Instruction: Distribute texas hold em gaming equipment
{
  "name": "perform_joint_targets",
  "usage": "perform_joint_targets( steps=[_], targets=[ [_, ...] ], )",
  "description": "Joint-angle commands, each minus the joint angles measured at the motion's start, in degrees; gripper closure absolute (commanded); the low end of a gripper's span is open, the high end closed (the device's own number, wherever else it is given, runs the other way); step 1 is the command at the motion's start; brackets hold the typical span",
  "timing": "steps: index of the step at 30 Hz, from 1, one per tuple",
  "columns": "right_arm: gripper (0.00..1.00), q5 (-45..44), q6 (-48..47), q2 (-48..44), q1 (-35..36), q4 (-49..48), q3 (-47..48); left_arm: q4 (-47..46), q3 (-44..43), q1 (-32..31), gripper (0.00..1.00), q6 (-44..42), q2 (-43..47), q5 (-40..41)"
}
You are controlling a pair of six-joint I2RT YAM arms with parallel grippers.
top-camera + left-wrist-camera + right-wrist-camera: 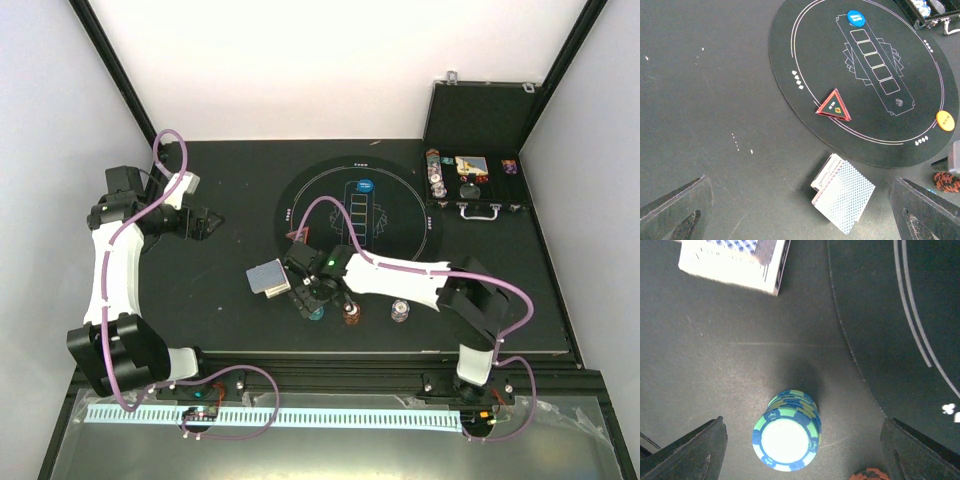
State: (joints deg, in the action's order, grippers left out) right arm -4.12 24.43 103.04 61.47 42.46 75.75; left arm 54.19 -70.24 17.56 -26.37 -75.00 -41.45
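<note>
My right gripper lowers first and then closes on that stack, since both its fingers end above the green and blue stack's top chip (316,313) (785,440).
A green and blue chip stack (786,437) stands upright on the table between my right gripper's (802,452) wide-open fingers, touching neither. In the top view this gripper (311,299) hovers over that stack (316,312). A brown-red stack (351,316) and a whitish stack (399,313) stand to its right. The card deck (268,278) with its patterned back lies just left; it also shows in the left wrist view (845,197). My left gripper (205,225) is open and empty at the far left. A red triangle (834,105), blue button (856,18) and orange button (945,120) lie on the mat.
The round black mat (410,215) with white outlines covers the table's middle. An open black case (470,180) holding more chips stands at the back right. The table's front edge runs just below the chip stacks.
</note>
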Motion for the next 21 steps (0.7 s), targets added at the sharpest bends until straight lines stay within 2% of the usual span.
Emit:
perform_joint_targets(
  steps=[1,12,21],
  targets=[
    [0.13,-1.14,-0.96,2.34,1.47,2.54,2.45,0.57,-1.13,0.19,0.01,0.48,1.09,-0.25],
    [0.14,-0.64,-1.76,5.22,3.05,2.47,2.31,0.66,-1.08,0.28,0.01,0.36,1.26,1.85],
    [0.26,-2.12,-1.53,7.11,3.65,2.28,2.20,0.56,-1.37,0.38,0.01,0.52,1.26,2.32]
  ],
)
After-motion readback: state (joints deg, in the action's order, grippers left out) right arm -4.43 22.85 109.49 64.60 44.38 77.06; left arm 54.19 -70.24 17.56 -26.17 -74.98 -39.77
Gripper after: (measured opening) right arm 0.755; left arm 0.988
